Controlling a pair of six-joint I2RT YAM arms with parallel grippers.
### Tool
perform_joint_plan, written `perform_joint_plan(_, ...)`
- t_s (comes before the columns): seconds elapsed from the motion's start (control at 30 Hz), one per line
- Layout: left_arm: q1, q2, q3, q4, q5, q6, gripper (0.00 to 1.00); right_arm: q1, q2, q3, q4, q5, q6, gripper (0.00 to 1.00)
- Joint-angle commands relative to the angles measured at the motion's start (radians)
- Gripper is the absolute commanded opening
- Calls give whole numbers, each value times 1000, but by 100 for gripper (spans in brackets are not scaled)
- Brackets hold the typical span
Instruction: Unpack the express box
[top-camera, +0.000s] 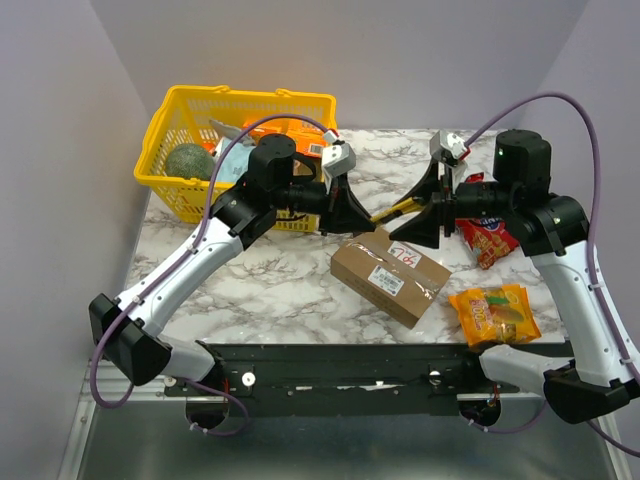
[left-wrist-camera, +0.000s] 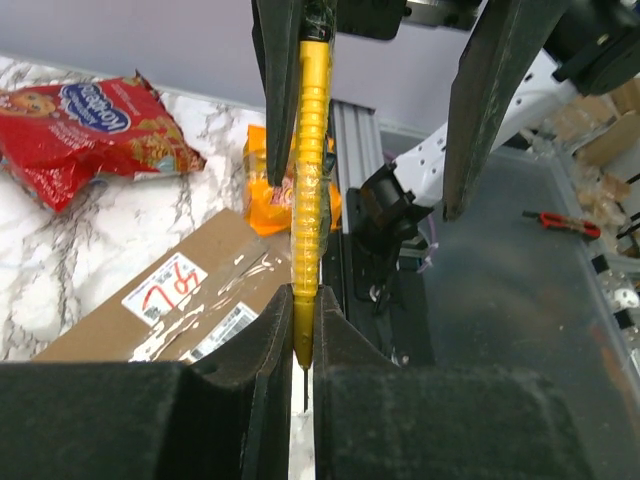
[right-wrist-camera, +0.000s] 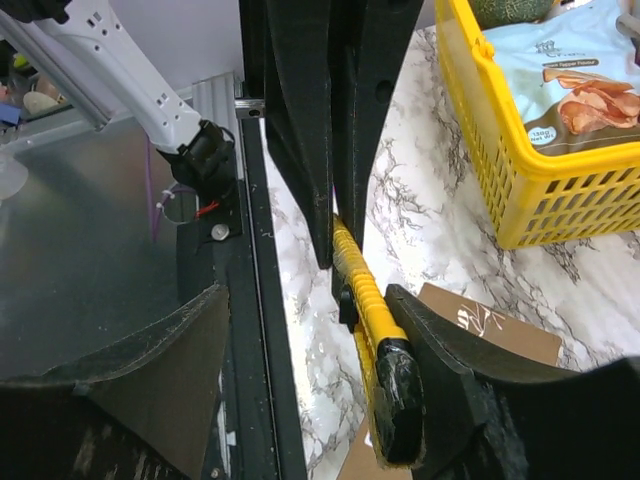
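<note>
Next, my right gripper takes the yellow utility knife by its black rear end (top-camera: 414, 205) (right-wrist-camera: 398, 405), so the knife's tip end stays free to open the express box.
The express box (top-camera: 390, 272), brown cardboard with a white label and a red-scribbled sticker, lies closed on the marble table; it also shows in the left wrist view (left-wrist-camera: 180, 300) and the right wrist view (right-wrist-camera: 490, 325). My left gripper (top-camera: 365, 220) is shut on the tip end of a yellow utility knife (left-wrist-camera: 308, 180), held in the air above the box's far corner. My right gripper (top-camera: 415, 222) faces it, jaws wide open around the knife's black rear end (right-wrist-camera: 400, 400), which lies against one finger (right-wrist-camera: 480, 370). The other finger (right-wrist-camera: 150, 350) stands well apart.
A yellow basket (top-camera: 230, 130) with a green fruit and a snack bag stands at the back left. A red snack bag (top-camera: 485, 235) and an orange snack bag (top-camera: 495, 312) lie right of the box. A black rail (top-camera: 380, 365) runs along the near edge.
</note>
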Motion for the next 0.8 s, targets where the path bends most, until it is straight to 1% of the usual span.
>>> perform_joint_plan(0.0,5,27,9,186,16,-146,0,-1,-11,-7,33,-35,44,70)
perform_joint_plan(0.13,13,42,10,219,14,-183,0,-4,-20,-21,58,-13,68,70)
perform_joint_plan(0.23,11,47,1,240,16,-200,0,-7,-19,-16,70,-23,84,67)
perform_joint_plan(0.27,13,48,0,240,14,-211,0,-9,-17,-16,73,-27,93,63)
perform_joint_plan(0.37,22,56,-7,283,6,-243,0,-18,-11,-15,87,-33,111,57)
perform_joint_plan(0.4,26,59,-11,316,9,-275,0,-18,-8,-13,89,-35,114,56)
perform_joint_plan(0.5,42,64,-28,372,8,-306,0,-21,4,-4,90,-44,118,52)
perform_joint_plan(0.6,45,68,-28,383,11,-315,0,-21,15,1,95,-47,121,47)
perform_joint_plan(0.63,45,70,-28,383,11,-317,0,-21,18,2,98,-50,122,45)
perform_joint_plan(0.67,45,73,-28,384,11,-320,0,-21,24,4,98,-53,121,40)
perform_joint_plan(0.73,45,76,-27,392,10,-320,0,-21,30,4,98,-49,115,32)
perform_joint_plan(0.77,45,78,-25,392,10,-320,0,-21,35,2,96,-40,102,21)
